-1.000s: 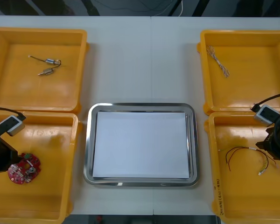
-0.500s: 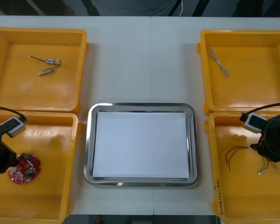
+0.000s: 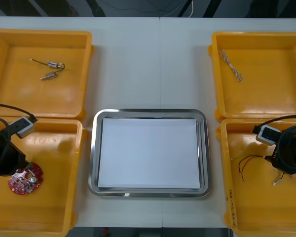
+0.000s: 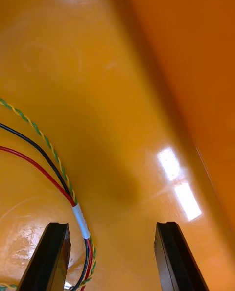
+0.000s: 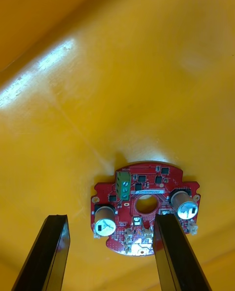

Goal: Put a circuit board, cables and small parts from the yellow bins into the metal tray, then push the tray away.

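My left gripper is to grab the round board next by the green terminal block [image 5: 124,185], because the board is wide across and the block's flat sides face each other.
A round red circuit board [image 3: 24,179] lies in the near left yellow bin [image 3: 49,207]. My left arm [image 3: 2,157] hangs over it. In the left wrist view my left gripper [image 5: 110,254] is open just above the circuit board [image 5: 144,208], one finger [image 5: 174,252] overlapping its edge. My right arm [image 3: 291,155] is in the near right bin [image 3: 251,212], over a cable [image 3: 249,162] of red, black and yellow-green wires. My right gripper [image 4: 113,257] is open, and the cable [image 4: 81,222] runs beside one finger [image 4: 51,257]. The metal tray [image 3: 149,190] sits in the middle, white inside.
Two small metal parts [image 3: 49,69] lie in the far left bin [image 3: 10,98]. A thin twisted cable [image 3: 230,64] lies in the far right bin [image 3: 266,94]. The near right bin's wall [image 4: 196,51] rises close beside my right gripper.
The left wrist has swung a little right over the circuit board. The right arm has moved left and toward the table's near edge, down over the cable.
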Robot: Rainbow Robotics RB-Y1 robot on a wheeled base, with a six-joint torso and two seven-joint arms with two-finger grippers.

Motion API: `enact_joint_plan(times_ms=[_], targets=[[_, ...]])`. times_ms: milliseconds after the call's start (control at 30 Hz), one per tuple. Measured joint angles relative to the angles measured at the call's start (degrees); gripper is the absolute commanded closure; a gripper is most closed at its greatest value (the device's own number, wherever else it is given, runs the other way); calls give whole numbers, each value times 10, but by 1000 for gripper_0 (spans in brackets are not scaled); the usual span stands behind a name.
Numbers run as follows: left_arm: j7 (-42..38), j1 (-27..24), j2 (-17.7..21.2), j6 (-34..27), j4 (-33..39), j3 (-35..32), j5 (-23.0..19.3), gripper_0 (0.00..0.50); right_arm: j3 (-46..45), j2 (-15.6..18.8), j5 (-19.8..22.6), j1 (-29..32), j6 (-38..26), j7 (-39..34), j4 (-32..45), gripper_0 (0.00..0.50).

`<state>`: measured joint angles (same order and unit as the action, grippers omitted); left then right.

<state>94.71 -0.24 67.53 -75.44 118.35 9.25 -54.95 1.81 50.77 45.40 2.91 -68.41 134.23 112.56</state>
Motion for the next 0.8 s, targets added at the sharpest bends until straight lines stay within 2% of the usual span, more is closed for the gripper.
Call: enact_joint_plan(times_ms=[200,367,800], targets=[[0,-1,0,34,-12,23,12,0,5,0,3,0,2,0,-3,0],[0,-5,0,60,-30,45,17,0,18,2,4,0,29,0,-13,0],[0,-6,0,94,-42,71,26,0,36,33,5,10,61,0,-15,0]])
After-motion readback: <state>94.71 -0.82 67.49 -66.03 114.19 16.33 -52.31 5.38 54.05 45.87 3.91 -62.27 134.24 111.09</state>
